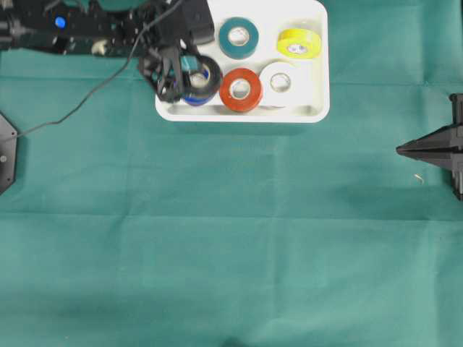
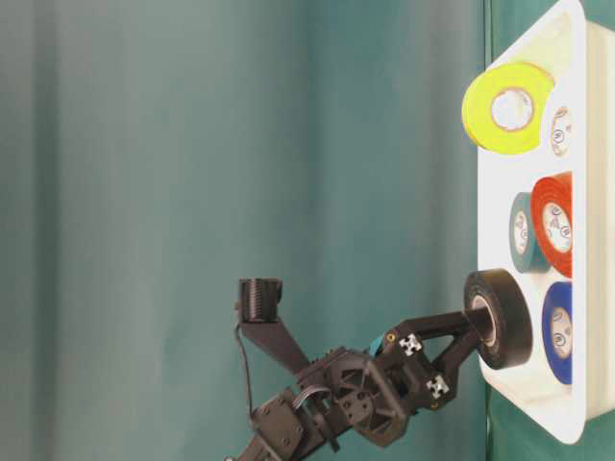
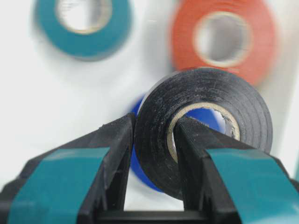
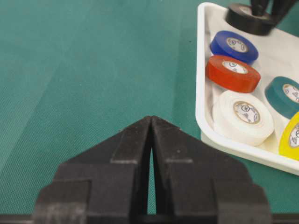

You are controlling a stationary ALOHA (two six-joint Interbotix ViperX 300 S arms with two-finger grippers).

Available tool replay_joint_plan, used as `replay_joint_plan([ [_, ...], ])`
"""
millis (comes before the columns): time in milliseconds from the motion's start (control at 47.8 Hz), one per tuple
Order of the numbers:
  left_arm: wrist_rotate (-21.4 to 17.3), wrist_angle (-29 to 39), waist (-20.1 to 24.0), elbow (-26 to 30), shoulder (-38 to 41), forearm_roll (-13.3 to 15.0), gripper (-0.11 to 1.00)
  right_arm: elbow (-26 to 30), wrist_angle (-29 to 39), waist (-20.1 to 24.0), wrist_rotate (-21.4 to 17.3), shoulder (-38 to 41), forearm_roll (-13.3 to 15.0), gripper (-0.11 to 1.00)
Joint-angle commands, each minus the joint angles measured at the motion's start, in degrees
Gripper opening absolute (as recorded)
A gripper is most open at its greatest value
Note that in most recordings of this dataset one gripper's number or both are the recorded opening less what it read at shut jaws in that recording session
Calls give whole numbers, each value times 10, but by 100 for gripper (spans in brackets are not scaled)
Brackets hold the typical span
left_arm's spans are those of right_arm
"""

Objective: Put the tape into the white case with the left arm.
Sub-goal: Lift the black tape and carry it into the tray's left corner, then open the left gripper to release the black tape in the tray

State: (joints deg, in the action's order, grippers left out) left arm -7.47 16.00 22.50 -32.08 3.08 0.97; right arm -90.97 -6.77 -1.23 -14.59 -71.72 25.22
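Observation:
The black tape roll stays in my left gripper for now: I should first move it about 5 cm across, toward the white case's empty corner beside the teal roll, and lower it about 1 cm, then let go. The black tape roll's lower edge still overlaps the blue roll (image 1: 194, 98) (image 3: 144, 164), so it's too early to release it.
My left gripper (image 3: 154, 128) is shut on a black tape roll (image 3: 205, 135), with one teal-striped finger on the outer wall and the other through the core. In the overhead view the black tape roll (image 1: 206, 76) hangs over the near-left corner of the white case (image 1: 318, 112), right above a blue roll (image 1: 194, 98). From table level, the black roll (image 2: 500, 319) is at rim height of the case (image 2: 519, 389). My right gripper (image 4: 151, 119) is shut and empty, low over the cloth at the right edge (image 1: 400, 150).
In the case lie teal (image 1: 239, 37), yellow (image 1: 300, 42), red (image 1: 241, 90) and white (image 1: 278, 82) rolls. A loose black cable (image 1: 87, 101) trails from the left arm over the green cloth (image 1: 231, 238). A black mount (image 1: 6, 152) sits at the left edge.

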Motion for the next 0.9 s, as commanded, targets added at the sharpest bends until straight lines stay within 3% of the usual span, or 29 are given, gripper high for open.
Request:
replay_joint_plan([
  [0, -9, -4, 25, 21, 3, 1, 25, -9, -5, 0, 0, 5, 6, -9],
  [251, -37, -5, 60, 47, 27, 1, 25, -9, -5, 0, 0, 5, 6, -9],
  [711, -40, -4, 58, 42, 33, 1, 25, -9, -5, 0, 0, 4, 6, -9],
  [753, -43, -5, 58, 40, 31, 1, 32, -9, -5, -1, 0, 5, 7, -9],
  [878, -59, -11, 58, 35, 25, 1, 68, -9, -5, 0, 0, 5, 6, -9],
])
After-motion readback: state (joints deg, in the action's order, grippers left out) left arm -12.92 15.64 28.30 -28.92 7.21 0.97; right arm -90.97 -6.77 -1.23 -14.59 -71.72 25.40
